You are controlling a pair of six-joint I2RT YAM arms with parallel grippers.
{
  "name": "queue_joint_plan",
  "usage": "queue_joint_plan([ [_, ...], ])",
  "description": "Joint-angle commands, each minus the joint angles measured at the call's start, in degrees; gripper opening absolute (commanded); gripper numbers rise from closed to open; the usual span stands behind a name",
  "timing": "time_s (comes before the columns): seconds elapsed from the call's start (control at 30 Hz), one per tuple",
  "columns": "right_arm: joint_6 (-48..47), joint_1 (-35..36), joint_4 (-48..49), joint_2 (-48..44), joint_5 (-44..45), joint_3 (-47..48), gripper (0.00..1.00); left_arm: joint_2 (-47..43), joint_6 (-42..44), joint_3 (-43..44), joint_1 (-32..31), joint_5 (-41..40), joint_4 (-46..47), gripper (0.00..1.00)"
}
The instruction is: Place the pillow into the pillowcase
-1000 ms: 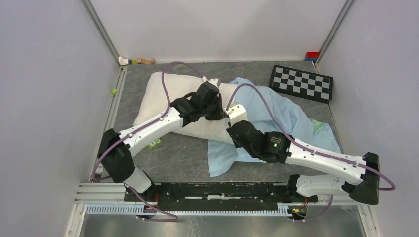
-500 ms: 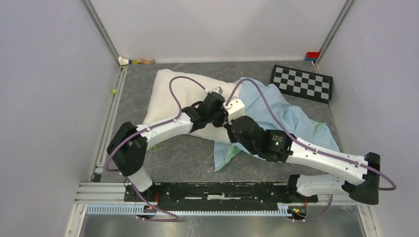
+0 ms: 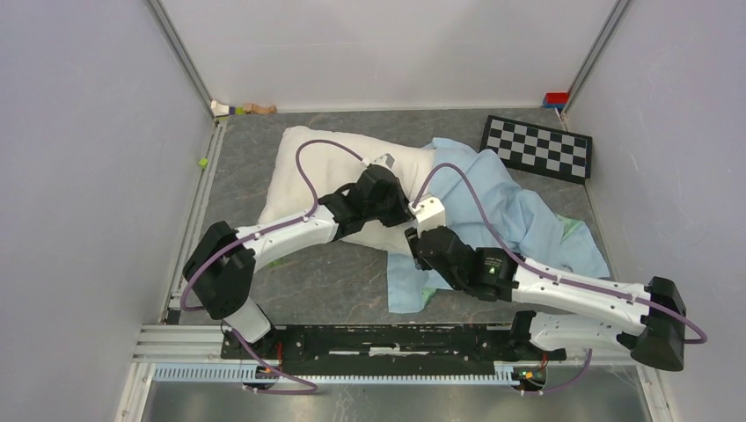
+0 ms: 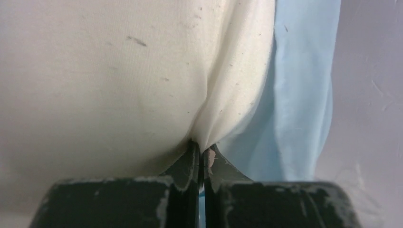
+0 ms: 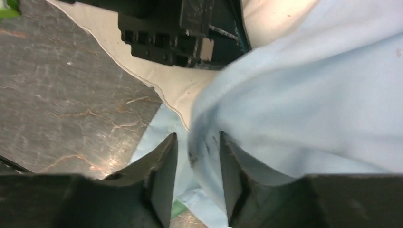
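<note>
The pillowcase's opening has its edge beside the pillow (image 5: 196, 128). My right gripper should next pick up the pillowcase (image 5: 309, 85) by that edge, so the opening stays free to take the pillow.
The off-white pillow (image 3: 321, 167) lies at the back middle of the table, its right end lying against the light-blue pillowcase (image 3: 528, 211). My left gripper (image 3: 396, 204) sits at the pillow's near right corner. In the left wrist view it (image 4: 203, 152) is shut on a pinch of the pillow (image 4: 119, 71), with the pillowcase (image 4: 294, 95) just to the right. My right gripper (image 3: 413, 232) is close beside it. Its jaws (image 5: 197, 137) stand apart, and a loose fold of the pillowcase (image 5: 309, 85) lies between them against the right finger (image 5: 230, 175).
A checkerboard (image 3: 537, 148) lies at the back right. Small toys (image 3: 242, 109) and a red and blue block (image 3: 555, 98) sit along the back wall. A green piece (image 3: 203, 163) lies by the left rail (image 3: 195, 211). Walls enclose three sides.
My right gripper's jaws have parted on the pillowcase fold, and that arm has drawn nearer and lower. The left arm has shifted right, still pinching the pillow.
</note>
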Motion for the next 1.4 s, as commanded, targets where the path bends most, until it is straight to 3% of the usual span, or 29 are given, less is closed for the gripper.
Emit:
queue_joint_plan([
  [0.0,1.1,0.2,-1.6,-3.8,1.9,1.6,0.55,-1.3,-3.2,0.6,1.0,2.6,1.4,0.02],
  [0.13,-1.7,0.6,-7.8,-3.6,7.8,4.2,0.83,-2.0,-3.2,-0.3,1.0,2.3,1.4,0.02],
  [0.23,-4.9,0.6,-10.1,-3.2,11.8,4.1,0.95,-2.4,-2.2,-0.1,1.0,2.4,0.4,0.02],
  [0.47,-12.5,0.6,-5.5,-0.4,10.2,-1.5,0.98,-4.4,0.3,1.9,1.0,2.4,-2.8,0.02],
  [0.73,-19.0,-0.6,3.5,12.7,15.6,0.2,0.98,-6.6,1.9,4.5,1.0,4.0,-5.4,0.02],
  [0.77,-18.8,-1.1,3.2,13.5,16.0,1.4,0.94,-6.9,2.2,4.8,1.2,4.2,-5.7,0.02],
  [0.8,-18.5,-1.5,2.9,13.9,16.5,2.5,0.83,-7.4,2.8,5.3,1.2,4.3,-6.4,0.02],
  [0.83,-18.2,-1.8,2.7,13.9,17.1,3.6,0.65,-8.1,3.4,5.9,1.4,4.1,-7.4,0.04],
  [0.9,-17.9,-2.7,2.1,13.0,16.8,5.4,0.29,-10.1,4.9,6.6,2.2,3.3,-9.6,0.12],
  [0.97,-17.4,-4.1,0.6,12.3,15.0,7.2,0.06,-13.4,5.7,6.3,4.0,3.0,-11.0,0.24],
  [1.0,-16.9,-4.9,-0.5,12.1,14.2,8.1,0.0,-15.2,6.2,6.1,5.1,2.7,-11.9,0.3],
  [1.17,-14.4,-7.9,-3.2,9.9,7.2,10.9,0.0,-25.6,11.0,6.5,7.3,-0.6,-18.7,0.57],
  [1.37,-13.2,-9.3,-7.2,10.9,4.9,19.1,0.0,-33.9,16.8,0.8,6.1,-0.5,-24.3,0.64],
])
